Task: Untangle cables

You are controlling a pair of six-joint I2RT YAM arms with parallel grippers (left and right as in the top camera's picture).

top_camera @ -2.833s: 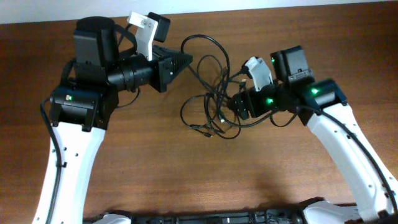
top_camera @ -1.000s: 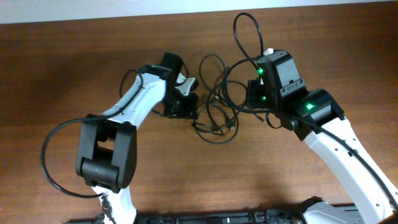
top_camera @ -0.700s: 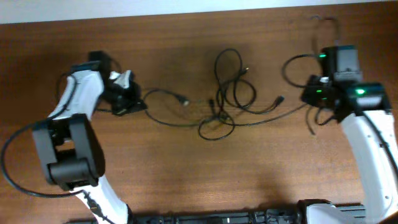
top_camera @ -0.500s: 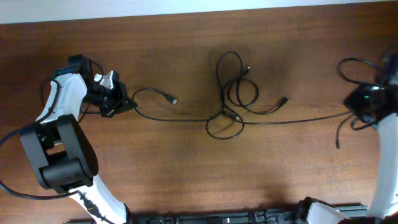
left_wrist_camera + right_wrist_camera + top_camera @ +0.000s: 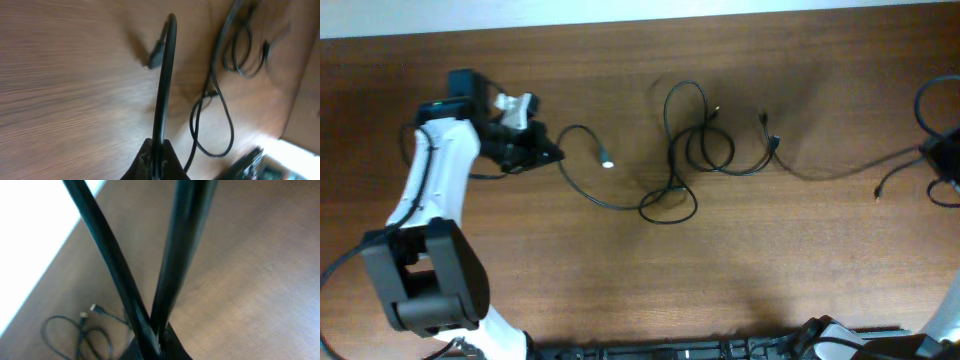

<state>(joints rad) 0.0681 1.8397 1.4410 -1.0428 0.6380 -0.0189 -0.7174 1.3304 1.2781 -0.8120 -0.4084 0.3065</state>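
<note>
My right gripper's fingers pinch the strands high above the table, the tangle far below, so it's too early to let go of them. It should keep holding the strands and move about 8 cm to the right and about 4 cm down first, then open.
The cables [image 5: 695, 140] lie in a loose black tangle at mid table, with plug ends sticking out of it. My left gripper [image 5: 552, 155] is shut on one cable [image 5: 165, 75]. That cable arcs past a free plug [image 5: 608, 162] and runs down into the tangle's lower loop [image 5: 670, 203]. In the left wrist view the fingers [image 5: 145, 160] pinch that strand at my left gripper [image 5: 157, 152]. My right gripper [image 5: 935, 160] sits at the far right edge, shut [image 5: 156, 342] on two crossing strands [image 5: 185, 240]. A blurred strand [image 5: 840, 168] leads from it to the tangle.
The brown wooden table [image 5: 620, 280] ends at a pale wall strip along the back [image 5: 620, 10]. The left arm's white links [image 5: 430, 200] and its own thick black wire [image 5: 340, 265] occupy the near left. The tangle shows small and far in the right wrist view [image 5: 85, 330].
Both arms pulled far apart, stretching one cable taut across the table. Since then the left gripper has moved back rightward and the line has gone slack; the tangle is looser.
</note>
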